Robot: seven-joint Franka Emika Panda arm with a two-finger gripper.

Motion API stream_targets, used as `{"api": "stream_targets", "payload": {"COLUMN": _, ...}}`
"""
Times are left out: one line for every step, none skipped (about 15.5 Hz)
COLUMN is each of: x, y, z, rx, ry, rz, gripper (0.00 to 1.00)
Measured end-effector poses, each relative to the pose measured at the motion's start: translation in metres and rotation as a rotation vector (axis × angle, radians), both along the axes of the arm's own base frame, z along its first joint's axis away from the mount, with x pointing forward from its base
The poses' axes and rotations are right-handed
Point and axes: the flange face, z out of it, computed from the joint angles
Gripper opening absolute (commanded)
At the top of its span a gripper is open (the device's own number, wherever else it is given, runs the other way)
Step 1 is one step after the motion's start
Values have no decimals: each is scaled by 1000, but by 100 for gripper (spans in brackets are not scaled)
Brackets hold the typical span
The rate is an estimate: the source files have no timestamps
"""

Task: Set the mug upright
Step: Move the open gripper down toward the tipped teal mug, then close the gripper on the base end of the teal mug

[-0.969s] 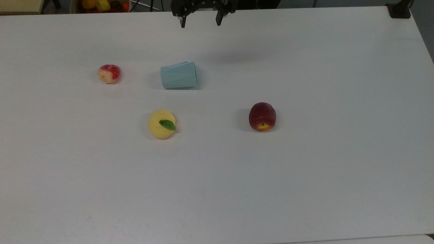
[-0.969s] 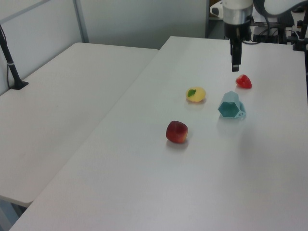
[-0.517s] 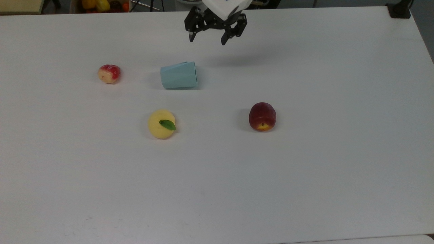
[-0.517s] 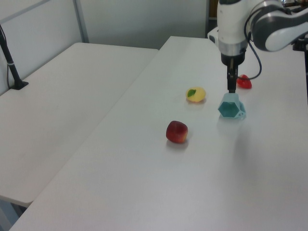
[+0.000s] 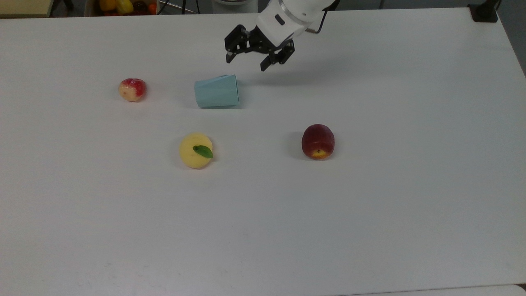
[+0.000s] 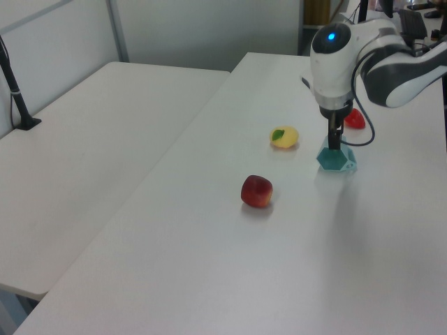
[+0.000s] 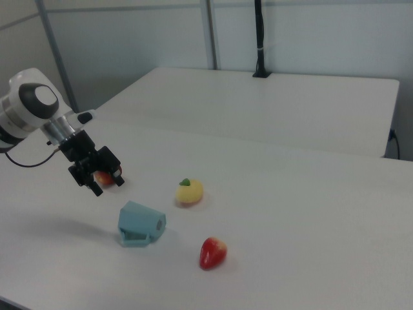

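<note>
The fallen mug needs to be set upright, so the robot's gripper should grab the mug by its rim [image 6: 343, 151] next.
The mug [image 5: 216, 91] is a pale blue faceted cup lying on its side on the white table [image 5: 370, 205], its wider hexagonal rim toward the top view's right. In the left view the mug [image 6: 336, 159] turns its opening to the camera; in the right view the mug [image 7: 139, 224] rests on a flat facet. My gripper [image 5: 245, 63] hangs open and empty above the table, just beyond the mug's rim end toward the far edge. From the left view the gripper [image 6: 335, 139] stands right over the mug. In the right view the gripper [image 7: 107, 181] is up and left of it.
Three fruits lie around the mug: a red-and-cream strawberry [image 5: 132, 89] at the top view's left, a yellow fruit with a green leaf [image 5: 196, 150] in front, a dark red peach [image 5: 318, 141] at the right. A black clamp [image 5: 484, 12] sits on the far right corner.
My gripper has come down from the far table edge toward the mug's rim end, turning a little on the way. The mug and the fruits have stayed put.
</note>
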Motion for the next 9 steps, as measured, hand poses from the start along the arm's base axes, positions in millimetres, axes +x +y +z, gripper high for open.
{"api": "stream_targets", "payload": {"x": 2, "y": 0, "z": -10, "rx": -15, "ry": -18, "rz": -8, "gripper": 100}}
{"api": "stream_targets", "payload": {"x": 4, "y": -1, "z": -21, "rx": -33, "ry": -32, "rz": -17, "gripper": 100}}
{"api": "stream_targets", "payload": {"x": 5, "y": -2, "z": -32, "rx": -54, "ry": -39, "rz": -23, "gripper": 100}}
{"api": "stream_targets", "payload": {"x": 6, "y": -3, "z": -43, "rx": -75, "ry": -38, "rz": -24, "gripper": 100}}
{"api": "stream_targets", "payload": {"x": 7, "y": -4, "z": -54, "rx": -96, "ry": -34, "rz": -20, "gripper": 100}}
{"api": "stream_targets", "payload": {"x": 8, "y": -7, "z": -62, "rx": -114, "ry": -29, "rz": -15, "gripper": 100}}
{"api": "stream_targets", "payload": {"x": 9, "y": -10, "z": -70, "rx": -132, "ry": -24, "rz": -8, "gripper": 100}}
{"api": "stream_targets", "payload": {"x": 11, "y": -14, "z": -76, "rx": -146, "ry": -21, "rz": -5, "gripper": 97}}
{"api": "stream_targets", "payload": {"x": 13, "y": -20, "z": -79, "rx": -160, "ry": -19, "rz": -5, "gripper": 94}}
